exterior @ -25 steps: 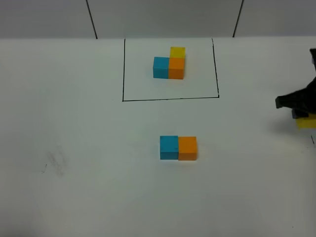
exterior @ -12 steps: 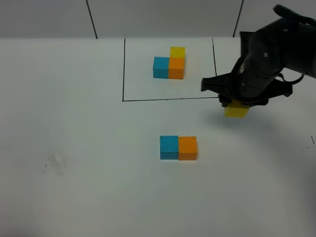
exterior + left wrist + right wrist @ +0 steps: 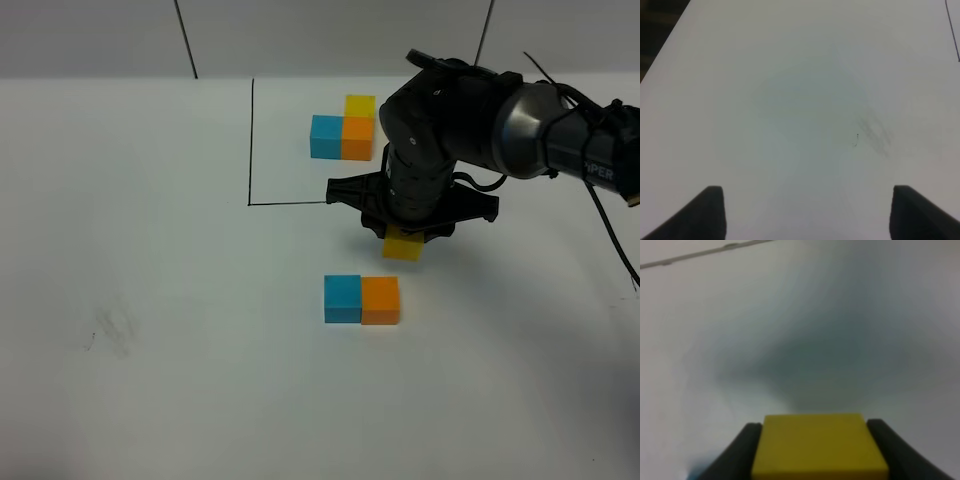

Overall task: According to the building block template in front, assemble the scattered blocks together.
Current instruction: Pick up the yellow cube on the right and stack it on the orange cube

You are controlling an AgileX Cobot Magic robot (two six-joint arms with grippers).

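Observation:
My right gripper should lower the yellow cube (image 3: 403,245) about 6 cm and move it about 3 cm toward the orange cube, to the spot behind the orange cube, before releasing it; it hangs above the table, short of there.
The template (image 3: 343,134) is a blue, orange and yellow cube trio inside a black-line rectangle at the back. The scattered blue cube (image 3: 342,298) and orange cube (image 3: 380,300) sit side by side, touching, in the middle of the table. My right gripper (image 3: 405,240) is shut on the yellow cube (image 3: 403,245) and holds it above the table, just behind the orange cube. In the right wrist view the yellow cube (image 3: 819,446) sits between the two dark fingers (image 3: 742,447). My left gripper (image 3: 807,212) is open over bare table; it does not show in the high view.
The white table (image 3: 150,300) has a faint grey smudge (image 3: 112,328) at the left, which also shows in the left wrist view (image 3: 872,132). The right arm (image 3: 540,125) reaches in from the right and hides the frame's right side.
My right arm has come in from the right edge and carried the yellow cube leftward to just behind the orange cube. The blue and orange cubes have not moved.

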